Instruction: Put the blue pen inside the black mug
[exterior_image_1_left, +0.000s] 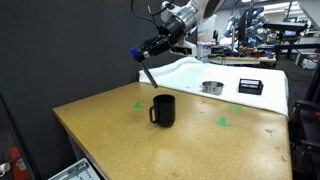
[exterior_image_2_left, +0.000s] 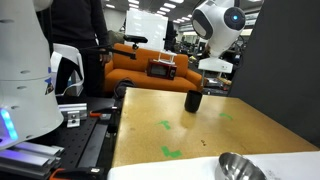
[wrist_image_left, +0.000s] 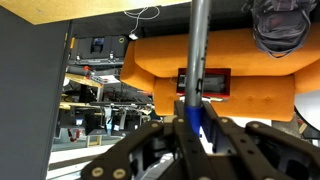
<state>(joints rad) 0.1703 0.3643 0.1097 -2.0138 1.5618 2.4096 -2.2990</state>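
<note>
I need to move the blue pen in with my gripper before I let go. The pen's tip is above and outside the mug's rim, so the pen would end up beside the mug if I opened now.
My gripper (exterior_image_1_left: 152, 46) hangs high above the back left part of the wooden table (exterior_image_1_left: 110, 130). It is shut on the blue pen (exterior_image_1_left: 146, 74), which points down out of the jaws at a slant. In the wrist view the pen (wrist_image_left: 195, 60) runs straight away from the jaws (wrist_image_left: 192, 125), grey along its shaft and blue where it is clamped. The black mug (exterior_image_1_left: 163, 110) stands upright on the table with its handle to the left, below and slightly right of the pen tip, well apart from it. The mug also shows in an exterior view (exterior_image_2_left: 194, 100). The mug is out of the wrist view.
A shallow metal bowl (exterior_image_1_left: 211, 87) and a flat black box (exterior_image_1_left: 250, 86) lie at the back of the table on white sheeting. Green tape marks (exterior_image_1_left: 224, 122) are on the tabletop. The bowl (exterior_image_2_left: 240, 168) sits near the front edge in an exterior view. An orange sofa (exterior_image_2_left: 150, 70) stands beyond the table.
</note>
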